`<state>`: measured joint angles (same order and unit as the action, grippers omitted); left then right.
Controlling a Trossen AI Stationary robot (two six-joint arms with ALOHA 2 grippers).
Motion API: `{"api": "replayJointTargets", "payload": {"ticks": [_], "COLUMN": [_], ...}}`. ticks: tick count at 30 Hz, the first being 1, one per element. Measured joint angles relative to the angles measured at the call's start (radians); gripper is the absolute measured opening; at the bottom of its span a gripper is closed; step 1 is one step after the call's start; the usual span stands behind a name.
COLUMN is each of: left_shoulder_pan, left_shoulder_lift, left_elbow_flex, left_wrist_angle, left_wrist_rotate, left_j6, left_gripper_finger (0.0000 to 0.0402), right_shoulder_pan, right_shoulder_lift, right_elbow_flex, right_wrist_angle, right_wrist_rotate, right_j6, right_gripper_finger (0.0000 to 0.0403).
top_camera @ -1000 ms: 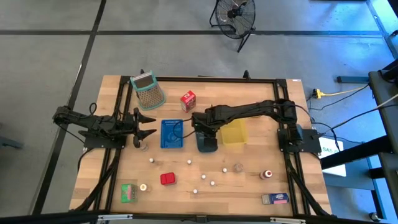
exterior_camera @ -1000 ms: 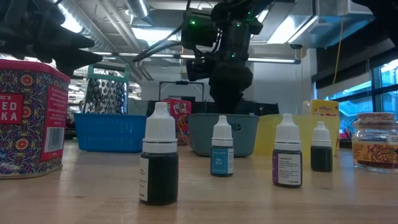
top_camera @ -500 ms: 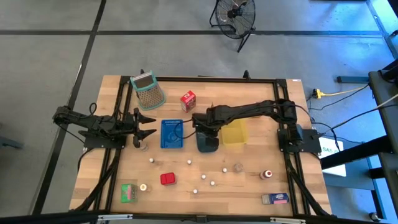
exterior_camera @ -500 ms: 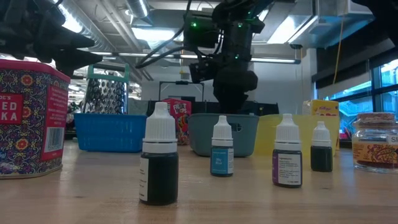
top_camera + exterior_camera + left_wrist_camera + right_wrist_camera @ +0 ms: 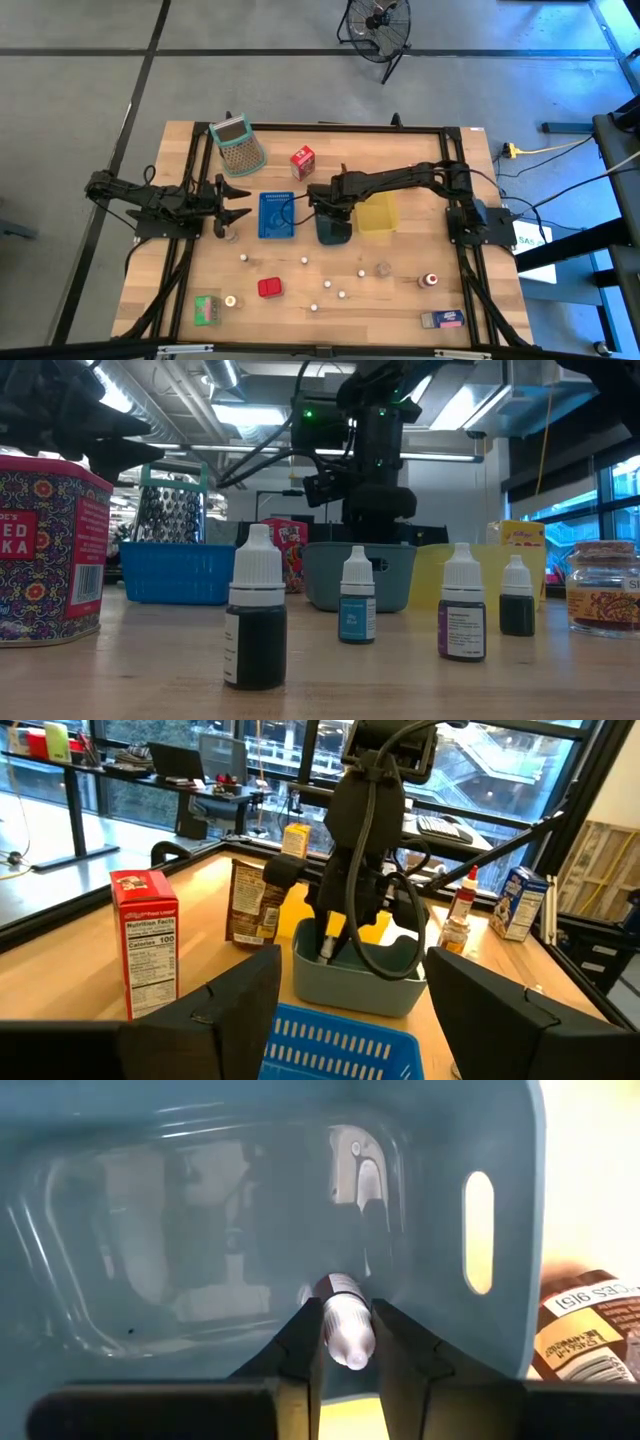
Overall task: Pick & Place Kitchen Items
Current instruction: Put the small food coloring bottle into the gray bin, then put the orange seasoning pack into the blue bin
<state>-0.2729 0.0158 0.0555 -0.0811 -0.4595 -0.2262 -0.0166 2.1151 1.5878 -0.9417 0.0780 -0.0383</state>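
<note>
The dropper bottle's dark end [image 5: 335, 1286] reaches the bottom of the grey-blue tray and the dropper bottle would come to rest inside, so it is now time to open my right gripper.
My right gripper [image 5: 325, 205] points down into the grey-blue tray [image 5: 333, 230] at the table's middle, shut on a small dropper bottle [image 5: 343, 1325]. The bottle also shows inside the tray [image 5: 352, 982] as a pale bottle [image 5: 327, 948]. Several more dropper bottles [image 5: 255, 622] stand upright on the near half of the table. My left gripper [image 5: 240, 205] waits open and level at the table's left, with nothing between its fingers [image 5: 232, 1010]. My right gripper pinches the bottle's white cap end [image 5: 347, 1346] between its two fingers [image 5: 303, 1342], coming from above and pointing down. The bottle hangs below the fingers, dark body downward, inside the tray. Whether it touches the tray's floor I cannot tell.
A blue tray [image 5: 278, 215] and a yellow tray [image 5: 378, 213] flank the grey-blue one. Farther back are a red carton [image 5: 302, 162], a box grater [image 5: 238, 144] and a brown packet [image 5: 248, 905]. Near the front lie a red tin [image 5: 269, 288], green carton [image 5: 207, 309], jar [image 5: 382, 268] and blue carton [image 5: 442, 320].
My right gripper has sunk a little toward the grey-blue tray and tipped slightly, still shut on the bottle.
</note>
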Motion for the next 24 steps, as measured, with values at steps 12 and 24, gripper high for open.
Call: {"api": "replayJointTargets", "payload": {"ticks": [12,24], "left_shoulder_pan": [0.000,0.000], "left_shoulder_lift": [0.000,0.000], "left_elbow_flex": [0.000,0.000], "left_wrist_angle": [0.000,0.000], "left_wrist_rotate": [0.013,0.013], "left_j6": [-0.025,-0.024], "left_gripper_finger": [0.0246,0.0246], "right_shoulder_pan": [0.000,0.006], "right_shoulder_lift": [0.008,0.007], "right_elbow_flex": [-0.005,0.047], "right_wrist_angle": [0.003,0.003], "right_wrist_rotate": [-0.011,-0.029], "right_j6": [0.002,0.030], "right_gripper_finger": [0.0111,0.0130]}}
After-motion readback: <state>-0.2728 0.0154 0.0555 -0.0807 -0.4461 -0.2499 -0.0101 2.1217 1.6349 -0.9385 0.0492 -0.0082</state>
